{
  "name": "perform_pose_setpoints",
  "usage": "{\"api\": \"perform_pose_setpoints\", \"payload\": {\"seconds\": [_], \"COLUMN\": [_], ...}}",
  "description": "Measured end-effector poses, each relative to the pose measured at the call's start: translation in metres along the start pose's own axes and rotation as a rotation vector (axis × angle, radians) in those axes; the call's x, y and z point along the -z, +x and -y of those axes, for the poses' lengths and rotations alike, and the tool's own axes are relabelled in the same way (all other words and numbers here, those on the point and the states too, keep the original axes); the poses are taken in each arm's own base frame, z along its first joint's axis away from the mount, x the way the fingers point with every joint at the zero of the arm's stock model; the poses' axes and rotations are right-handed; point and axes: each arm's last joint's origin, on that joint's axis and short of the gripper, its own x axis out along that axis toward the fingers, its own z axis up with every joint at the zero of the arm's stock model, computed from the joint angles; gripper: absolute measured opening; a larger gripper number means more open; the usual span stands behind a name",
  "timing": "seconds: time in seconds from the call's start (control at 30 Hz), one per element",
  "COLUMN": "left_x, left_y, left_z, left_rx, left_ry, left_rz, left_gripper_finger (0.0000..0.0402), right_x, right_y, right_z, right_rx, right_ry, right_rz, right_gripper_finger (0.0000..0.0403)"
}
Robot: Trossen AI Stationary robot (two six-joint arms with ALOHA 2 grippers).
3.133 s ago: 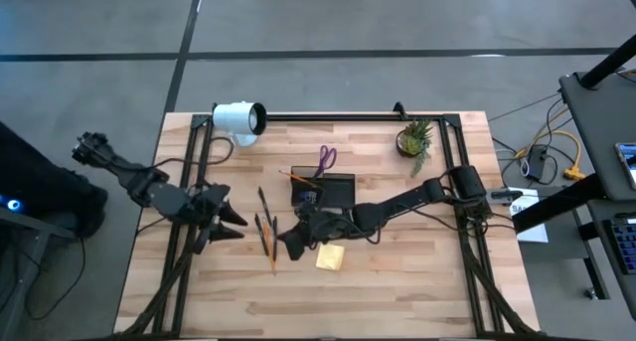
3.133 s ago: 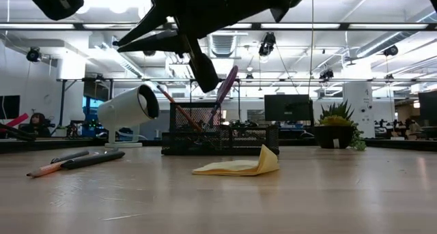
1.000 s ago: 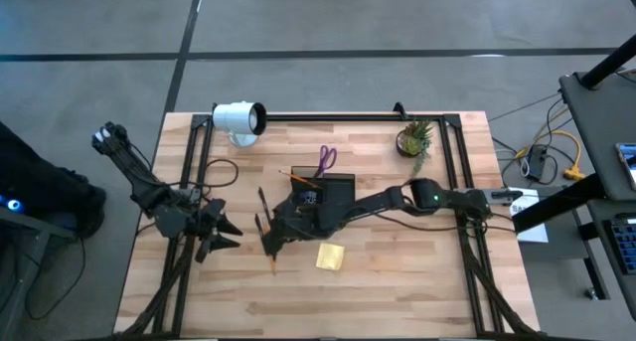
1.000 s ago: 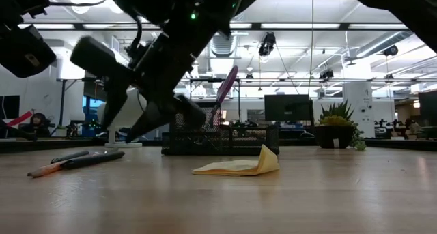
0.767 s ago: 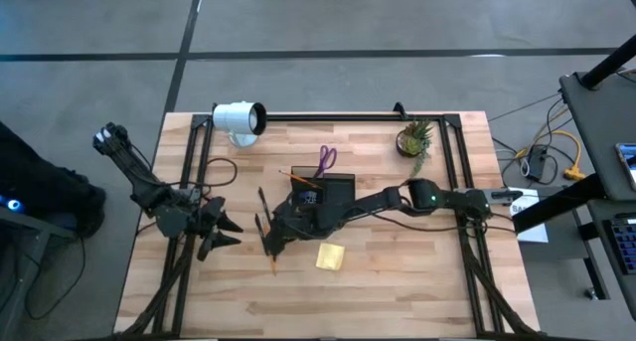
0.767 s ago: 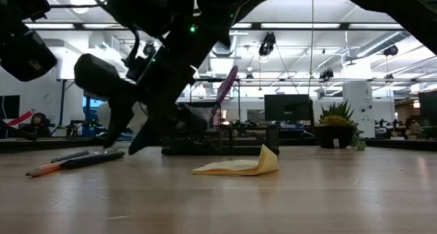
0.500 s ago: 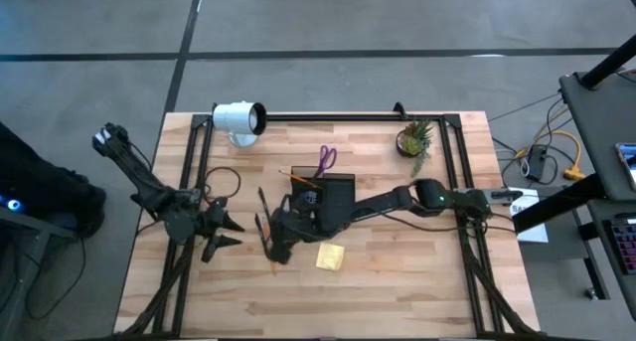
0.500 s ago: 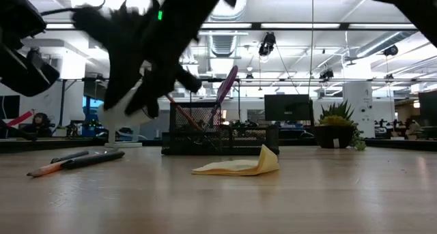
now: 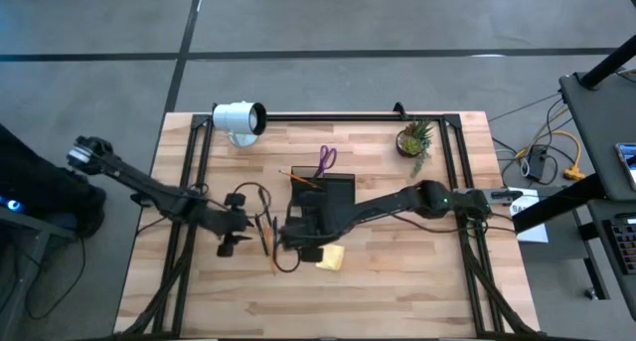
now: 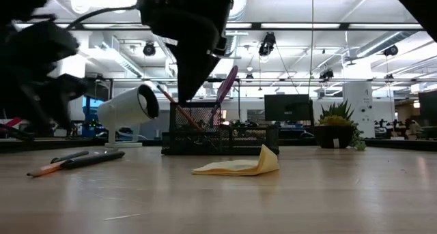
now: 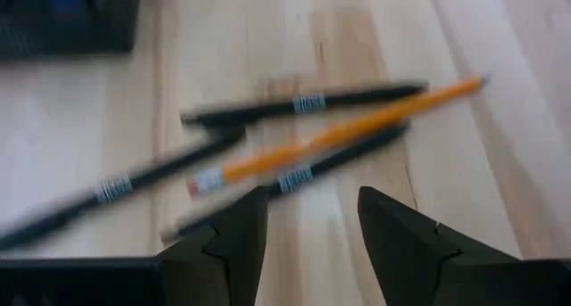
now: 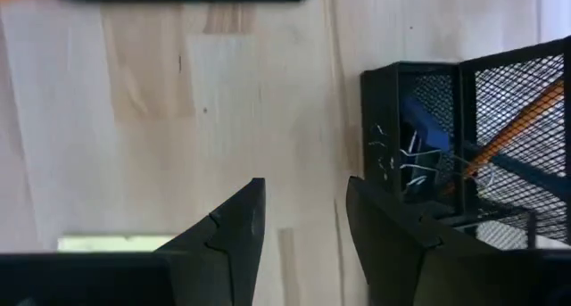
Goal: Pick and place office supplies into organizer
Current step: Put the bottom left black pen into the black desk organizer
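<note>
My left gripper grabs the dark pen by its clip end (image 11: 214, 118) next, to put it into the organizer (image 11: 67, 16).
Three dark pens (image 11: 303, 102) and an orange pencil (image 11: 339, 136) lie flat on the wooden table, left of the organizer (image 9: 333, 194). My left gripper (image 11: 312, 243) hovers open just short of them, with nothing between its fingers. My right gripper (image 12: 299, 230) is open and empty above bare wood, between the pens (image 9: 266, 234) and the organizer (image 12: 464, 136). Purple-handled scissors (image 10: 227, 84) and an orange pencil (image 10: 174, 106) stand leaning in the organizer's taller end. The yellow sticky-note pad (image 9: 331, 256) lies on the table near my right gripper, one corner curled up (image 10: 268, 159).
A white cylindrical lamp (image 9: 238, 118) stands at the far left of the table and a small potted plant (image 9: 414, 139) at the far right. A black bar (image 9: 328, 115) runs along the far edge. Bare wood lies along the near side.
My left gripper has gone toward the table's right edge, up to the pens. My right gripper has risen from beside the pens and shifted a little toward the organizer. The pens, the pad and the organizer have stayed where they were.
</note>
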Motion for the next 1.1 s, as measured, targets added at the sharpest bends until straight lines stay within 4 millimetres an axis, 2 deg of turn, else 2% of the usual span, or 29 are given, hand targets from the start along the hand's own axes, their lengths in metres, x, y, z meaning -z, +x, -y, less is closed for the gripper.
{"api": "perform_pose_setpoints", "payload": {"seconds": [0.2,0.37,0.5,0.67,0.83,0.97,1.1], "left_x": [-0.018,-0.021,-0.025,-0.034,-0.038,-0.042,-0.047], "left_y": [0.009,0.019,0.028,0.039,0.051,0.057,0.059], "left_z": [-0.014,-0.022,-0.026,-0.027,-0.028,-0.027,-0.027], "left_rx": [0.025,0.016,0.012,0.026,0.065,0.105,0.129], "left_ry": [0.133,0.228,0.274,0.347,0.343,0.338,0.364], "left_rz": [-0.09,-0.173,-0.275,-0.342,-0.403,-0.461,-0.49], "left_gripper_finger": [0.0161,0.0161,0.0161,0.0161,0.016,0.0138,0.0089], "right_x": [0.01,0.024,0.039,0.05,0.059,0.064,0.066], "right_y": [-0.007,-0.01,-0.009,-0.016,-0.019,-0.023,-0.02], "right_z": [-0.002,-0.004,-0.005,-0.002,0.003,0.006,0.006], "right_rx": [0.007,0.012,0.017,0.007,0.007,0.026,0.029], "right_ry": [-0.116,-0.169,-0.147,-0.093,-0.033,-0.008,-0.004], "right_rz": [-0.048,-0.084,-0.102,-0.058,-0.039,-0.029,-0.033], "right_gripper_finger": [0.0146,0.0146,0.0146,0.0146,0.0146,0.0146,0.0146]}}
